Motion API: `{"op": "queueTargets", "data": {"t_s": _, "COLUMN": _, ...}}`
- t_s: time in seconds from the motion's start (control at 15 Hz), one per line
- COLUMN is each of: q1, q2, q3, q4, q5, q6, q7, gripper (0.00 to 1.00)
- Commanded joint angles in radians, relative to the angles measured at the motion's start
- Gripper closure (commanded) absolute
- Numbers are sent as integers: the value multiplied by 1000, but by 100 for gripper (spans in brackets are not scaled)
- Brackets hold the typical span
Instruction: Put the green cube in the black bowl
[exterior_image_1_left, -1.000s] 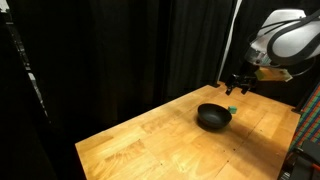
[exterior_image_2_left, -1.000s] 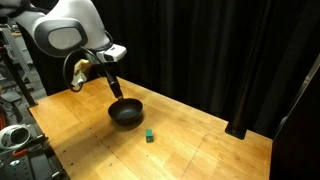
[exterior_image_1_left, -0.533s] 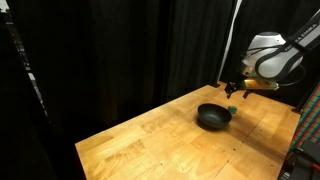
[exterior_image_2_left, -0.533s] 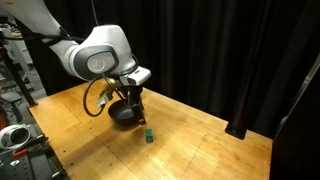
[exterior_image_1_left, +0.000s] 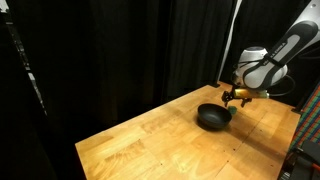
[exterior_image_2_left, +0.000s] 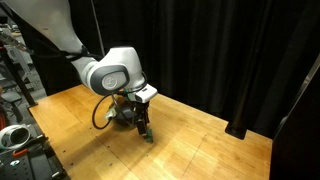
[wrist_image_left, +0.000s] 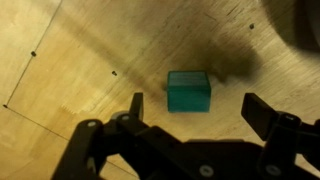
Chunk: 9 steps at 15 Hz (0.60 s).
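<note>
My gripper should first go lower and then close on the cube, because the green cube (exterior_image_1_left: 232, 109) is below my fingertips and closing now would miss it.
The small teal-green cube (wrist_image_left: 189, 92) lies on the wooden table, seen from above in the wrist view. My gripper (wrist_image_left: 197, 116) is open and hangs just over it, with one finger on each side and neither touching it. In an exterior view the gripper (exterior_image_2_left: 145, 128) is low over the cube (exterior_image_2_left: 148, 138), right beside the black bowl (exterior_image_2_left: 122, 116), which the arm mostly hides. In an exterior view the bowl (exterior_image_1_left: 212, 117) is empty and the gripper (exterior_image_1_left: 235, 98) is just past its rim. The cube is there on the table, just beside the bowl's rim.
The wooden table (exterior_image_1_left: 150, 145) has its edges in view in both exterior views. Black curtains (exterior_image_1_left: 120, 50) hang behind it. Equipment (exterior_image_2_left: 15, 140) stands beside one table end.
The arm has swung from above the bowl's far side down toward the cube. The gripper is now low over the cube. Cube and bowl have not moved.
</note>
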<state>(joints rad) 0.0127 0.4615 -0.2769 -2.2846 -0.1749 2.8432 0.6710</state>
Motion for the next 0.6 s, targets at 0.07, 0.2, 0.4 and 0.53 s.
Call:
{"op": "queueTargets", "data": {"t_s": 0.07, "q1": 43, "q2": 88, "q3": -53, "q4": 60, "q5": 63, "q6": 57, "q7": -1, "gripper": 5}}
{"op": "queueTargets", "data": {"t_s": 0.2, "q1": 59, "q2": 113, "q3": -72, "q4": 71, "q5": 80, "q6": 68, "q7": 0, "gripper": 29}}
{"op": "queueTargets", "data": {"t_s": 0.4, "q1": 42, "q2": 116, "q3": -52, "q4": 75, "q5": 135, "q6": 39, "q7": -21, "gripper": 46}}
{"op": "queueTargets", "data": {"t_s": 0.53, "q1": 15, "q2": 96, "q3": -23, "q4": 66, "q5": 183, "q6": 6, "q7": -40, "gripper": 63}}
